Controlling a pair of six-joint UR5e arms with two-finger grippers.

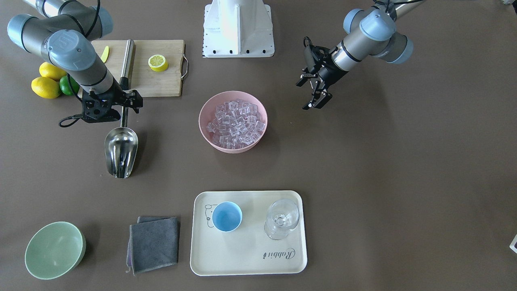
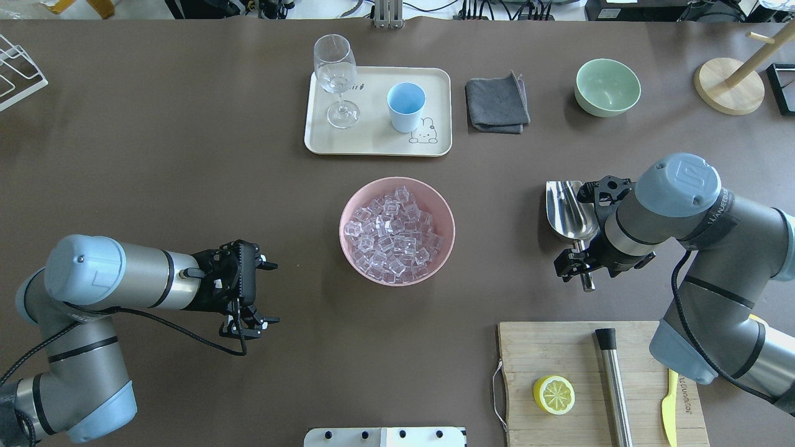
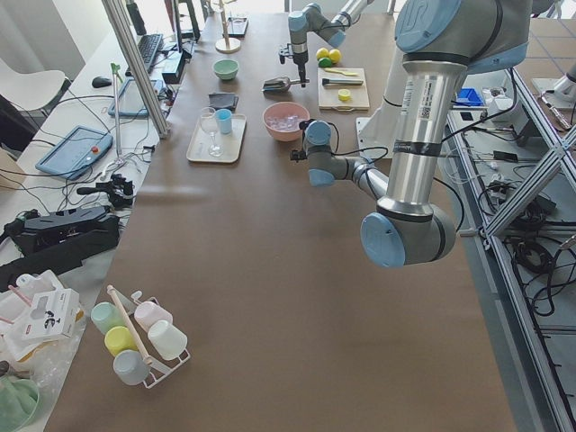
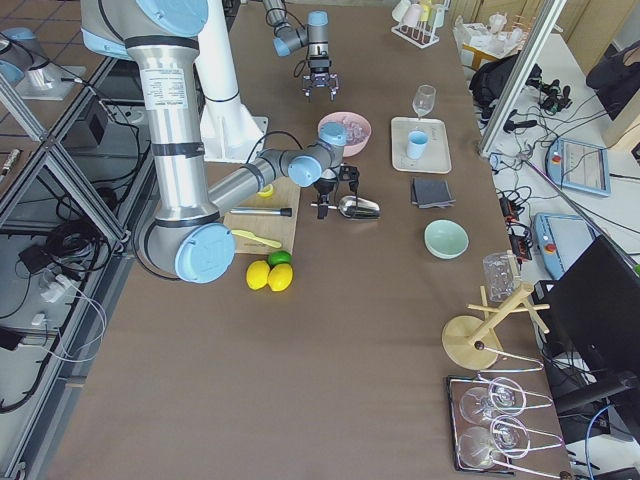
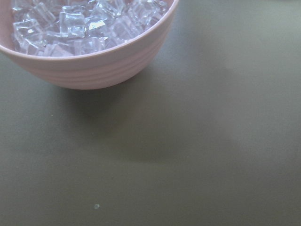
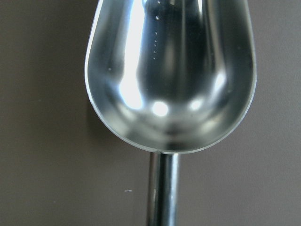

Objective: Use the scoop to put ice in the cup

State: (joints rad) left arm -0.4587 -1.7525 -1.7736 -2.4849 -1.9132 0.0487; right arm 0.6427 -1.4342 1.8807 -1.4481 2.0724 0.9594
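The scoop's trough (image 1: pixel 121 152) is wide and rounded, so my right gripper will next grab the scoop by its handle (image 1: pixel 124 116), which is a slim rod.
The steel scoop (image 1: pixel 121 151) lies flat on the table, trough pointing away from the robot; it also shows in the overhead view (image 2: pixel 568 208) and fills the right wrist view (image 6: pixel 169 80). My right gripper (image 2: pixel 581 267) points down over the scoop's handle, jaws open on either side of it. The ice (image 2: pixel 394 233) fills a pink bowl (image 2: pixel 343 217) at mid-table. The light-blue cup (image 2: pixel 405 105) stands empty on a cream tray (image 2: pixel 372 139). My left gripper (image 2: pixel 270 293) is open and empty, to the left of the bowl.
A clear stemmed glass (image 2: pixel 335 68) stands on the tray beside the cup. A grey cloth (image 2: pixel 497 102) and a green bowl (image 2: pixel 607 87) lie to the tray's right. A cutting board (image 2: pixel 559 354) holds a lemon half, a steel cylinder (image 2: pixel 613 385) and a yellow knife.
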